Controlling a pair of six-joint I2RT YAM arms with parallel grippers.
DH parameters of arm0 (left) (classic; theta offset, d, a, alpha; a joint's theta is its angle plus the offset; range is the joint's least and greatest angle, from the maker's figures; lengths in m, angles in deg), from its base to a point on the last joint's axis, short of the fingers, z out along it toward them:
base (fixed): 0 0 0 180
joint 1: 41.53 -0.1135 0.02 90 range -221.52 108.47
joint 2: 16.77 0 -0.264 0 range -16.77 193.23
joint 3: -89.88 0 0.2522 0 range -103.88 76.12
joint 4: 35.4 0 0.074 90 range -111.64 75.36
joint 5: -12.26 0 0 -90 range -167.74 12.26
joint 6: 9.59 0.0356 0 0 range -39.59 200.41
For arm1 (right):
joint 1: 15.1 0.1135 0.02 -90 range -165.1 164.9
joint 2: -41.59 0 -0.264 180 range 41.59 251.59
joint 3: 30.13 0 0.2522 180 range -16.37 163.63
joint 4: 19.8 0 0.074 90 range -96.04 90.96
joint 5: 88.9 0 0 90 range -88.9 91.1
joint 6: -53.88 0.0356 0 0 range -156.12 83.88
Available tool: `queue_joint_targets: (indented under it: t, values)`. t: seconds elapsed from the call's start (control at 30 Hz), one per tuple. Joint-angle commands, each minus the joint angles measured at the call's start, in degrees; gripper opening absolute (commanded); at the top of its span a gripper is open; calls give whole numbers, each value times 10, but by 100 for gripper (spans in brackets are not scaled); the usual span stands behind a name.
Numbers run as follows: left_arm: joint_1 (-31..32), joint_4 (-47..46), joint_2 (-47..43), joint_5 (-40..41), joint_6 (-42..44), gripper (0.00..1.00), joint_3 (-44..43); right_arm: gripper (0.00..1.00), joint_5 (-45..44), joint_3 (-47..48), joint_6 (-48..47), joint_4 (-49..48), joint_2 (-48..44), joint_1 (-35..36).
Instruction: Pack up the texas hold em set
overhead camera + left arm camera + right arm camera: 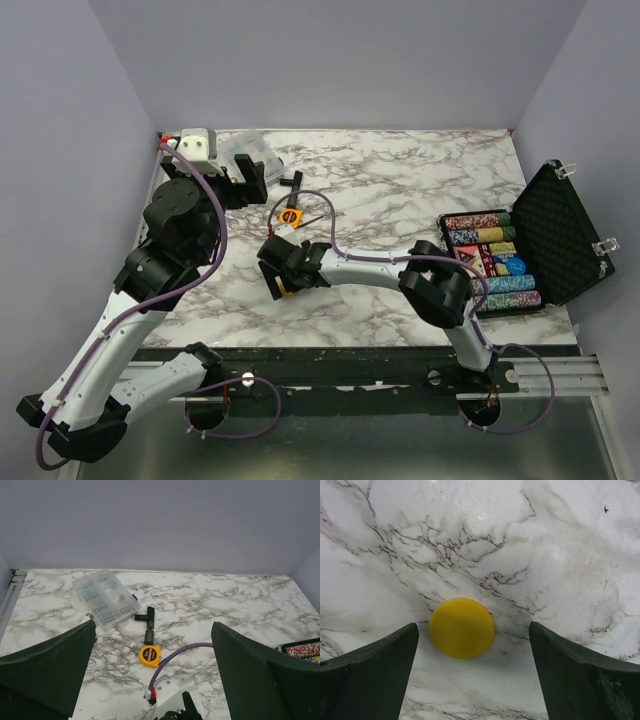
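The yellow disc [285, 291] [461, 628] has both fingers of my right gripper reaching down beside its opposite edges, close to the marble. My right gripper should close on it now.
The black briefcase [560, 235] lies open at the right, foam lid up, with chip rows [490, 228] and a red card box [478, 258] inside; a blue disc [512, 266] lies in it. A yellow disc [461, 628] lies flat on the marble. My right gripper [473, 640] is open just above it, fingers on either side, not touching. In the top view the right gripper [280, 272] is left of centre, over the disc [285, 291]. My left gripper [243, 180] is open and empty at the back left.
An orange tape measure [149, 656], a black T-shaped piece [148, 621] and a clear compartment box [103, 597] lie ahead of the left gripper [153, 630]. The right arm's purple cable [175, 657] runs near the tape measure. Walls close the back and sides.
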Motion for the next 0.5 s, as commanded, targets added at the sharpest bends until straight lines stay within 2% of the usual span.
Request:
queue_joint_targets:
  t: [0.0, 0.3, 0.47]
  values:
    - [13, -26, 5, 30, 22, 98, 11, 91, 20, 39, -1, 47, 52, 14]
    - [22, -33, 3, 32, 25, 98, 18, 75, 24, 35, 24, 77, 66, 20]
    - [24, -27, 2, 20, 19, 98, 14, 66, 29, -11, 38, 51, 48, 20]
